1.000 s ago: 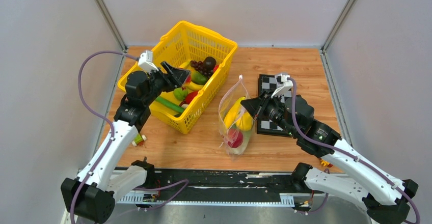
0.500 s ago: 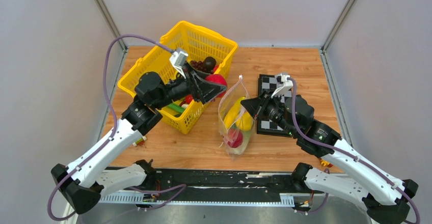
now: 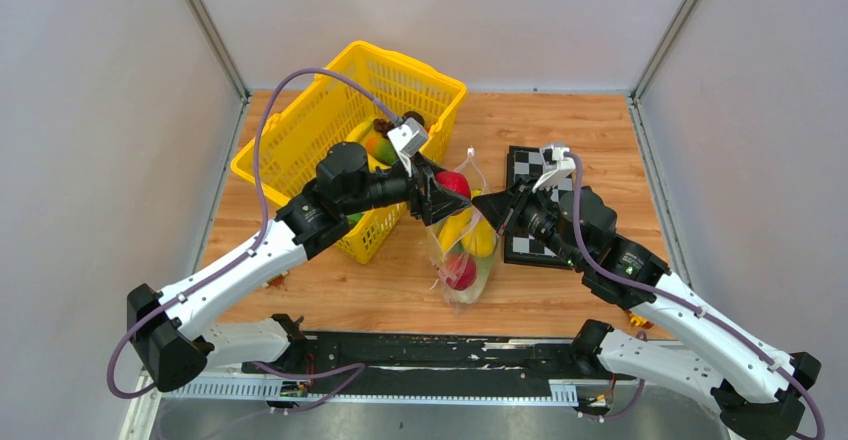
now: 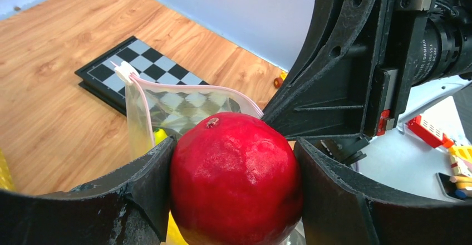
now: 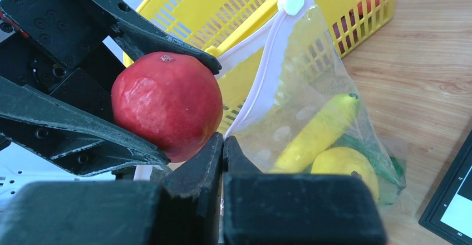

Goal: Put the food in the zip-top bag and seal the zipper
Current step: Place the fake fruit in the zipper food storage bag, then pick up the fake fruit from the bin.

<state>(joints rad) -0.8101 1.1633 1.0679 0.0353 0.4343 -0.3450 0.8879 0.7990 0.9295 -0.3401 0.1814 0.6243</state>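
Note:
The glossy red round fruit [image 3: 453, 182] is above the bag's parted opening and would land inside, so it is time to open my left gripper now.
My left gripper [image 3: 450, 192] is shut on a glossy red round fruit [image 3: 453, 182], held just above the mouth of the zip-top bag [image 3: 465, 255]. In the left wrist view the fruit [image 4: 236, 178] fills the space between both fingers. The bag stands upright on the table. My right gripper [image 3: 483, 203] is shut on its right mouth edge, seen pinched at the gripper [image 5: 223, 142] in the right wrist view. The pink zipper [image 5: 267, 83] hangs apart, with a white slider [image 5: 291, 1] at its far end. Inside lie a banana [image 5: 317, 133], a yellow fruit [image 5: 345, 170] and a red fruit [image 3: 462, 272].
A yellow mesh basket [image 3: 410, 60] with more food [image 3: 378, 147] stands behind and left of the bag. A chessboard [image 3: 530, 165] lies to the right, partly under my right arm. Small toy blocks [image 4: 434, 131] lie near the right arm's base.
My left arm has swung right from the basket to the bag's mouth, carrying the red fruit. The right gripper and the bag have stayed put.

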